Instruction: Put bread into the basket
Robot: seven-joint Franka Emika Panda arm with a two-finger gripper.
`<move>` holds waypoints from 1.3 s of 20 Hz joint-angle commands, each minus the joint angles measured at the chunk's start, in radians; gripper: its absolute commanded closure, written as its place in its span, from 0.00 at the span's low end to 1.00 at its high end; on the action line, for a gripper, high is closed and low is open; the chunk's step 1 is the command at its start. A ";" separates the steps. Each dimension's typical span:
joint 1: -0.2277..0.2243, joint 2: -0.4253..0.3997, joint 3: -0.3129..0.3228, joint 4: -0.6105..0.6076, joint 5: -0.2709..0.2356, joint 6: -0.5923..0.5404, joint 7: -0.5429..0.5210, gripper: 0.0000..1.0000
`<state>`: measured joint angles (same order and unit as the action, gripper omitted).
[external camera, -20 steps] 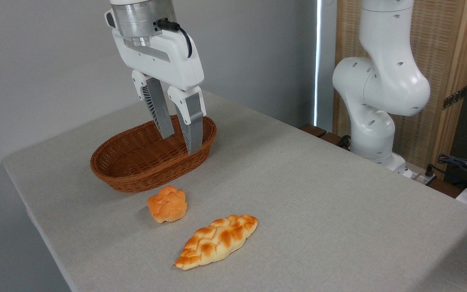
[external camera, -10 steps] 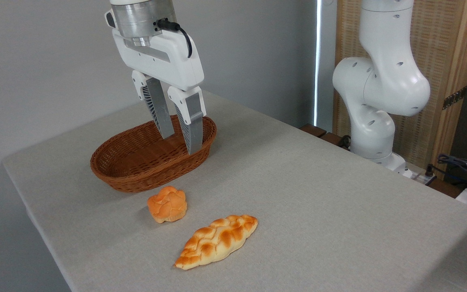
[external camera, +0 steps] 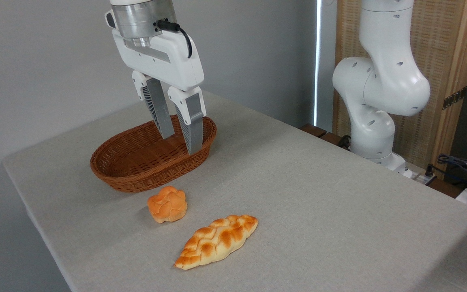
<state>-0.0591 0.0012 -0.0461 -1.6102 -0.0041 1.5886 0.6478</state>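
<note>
The robot's gripper will grab the bread by its knobbly sides next, to put it into the wicker basket [external camera: 136, 178].
The bread [external camera: 167, 204], a small knobbly orange-golden bun, lies on the grey table just in front of the basket. The reddish-brown wicker basket [external camera: 136, 178] stands at the back left and holds nothing that I can see. My gripper [external camera: 181, 144] hangs above the basket's right end, fingers pointing down, open with nothing between them. It is well above and behind the bun.
A longer braided golden loaf [external camera: 216, 241] lies in front and to the right of the bun. The arm's white base [external camera: 377, 101] stands off the table's far right edge. The table's left edge [external camera: 35, 219] runs close to the basket and bun.
</note>
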 commanded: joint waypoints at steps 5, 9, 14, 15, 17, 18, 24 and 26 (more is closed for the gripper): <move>-0.019 0.005 -0.008 -0.075 -0.022 0.137 0.001 0.00; -0.031 0.023 -0.020 -0.161 -0.099 0.269 0.000 0.00; -0.053 0.071 -0.023 -0.205 -0.097 0.346 -0.004 0.00; -0.054 0.085 -0.023 -0.208 -0.097 0.359 -0.004 0.00; -0.071 0.094 -0.023 -0.237 -0.097 0.404 -0.005 0.00; -0.074 0.094 -0.023 -0.258 -0.097 0.427 -0.004 0.00; -0.087 0.097 -0.024 -0.333 -0.086 0.511 0.000 0.00; -0.087 0.097 -0.024 -0.343 -0.061 0.527 0.004 0.00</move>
<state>-0.1394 0.1132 -0.0734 -1.9186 -0.0849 2.0737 0.6467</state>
